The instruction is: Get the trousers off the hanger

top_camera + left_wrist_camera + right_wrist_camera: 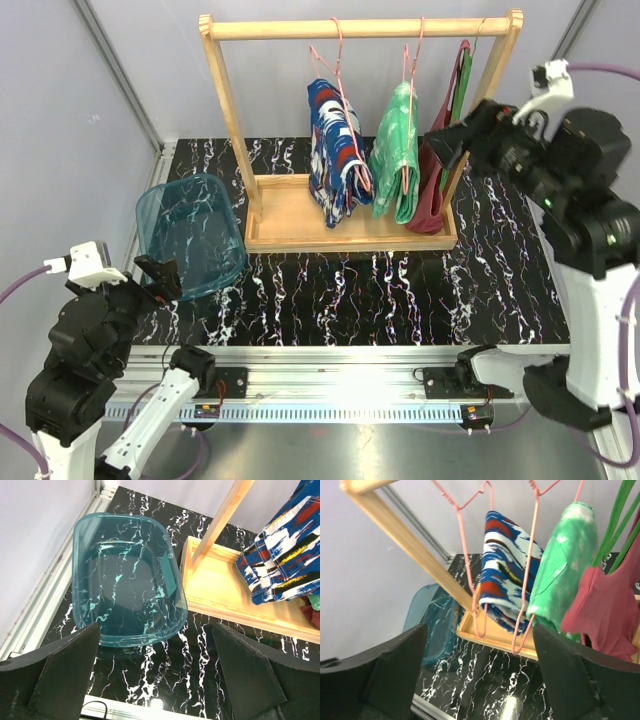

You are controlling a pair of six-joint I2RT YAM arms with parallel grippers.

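Observation:
The blue trousers will be free to remove if I hold their pink hanger. My right gripper needs to reach the hanger and grab its bare near end.
The dark blue trousers with red and white patches hang folded over a pink hanger on the wooden rack. The mottled green trousers hang on a second pink hanger just to their right. In the right wrist view, the blue trousers and the green trousers hang ahead of the fingers. My right gripper is open and empty, raised beside the rack's right end, close to the maroon garment. My left gripper is open and empty, low at the near left, facing the bin.
A clear blue plastic bin stands left of the rack; it also shows in the left wrist view. The rack's wooden base tray sits under the clothes. The maroon garment hangs on a green hanger. Grey walls enclose the table.

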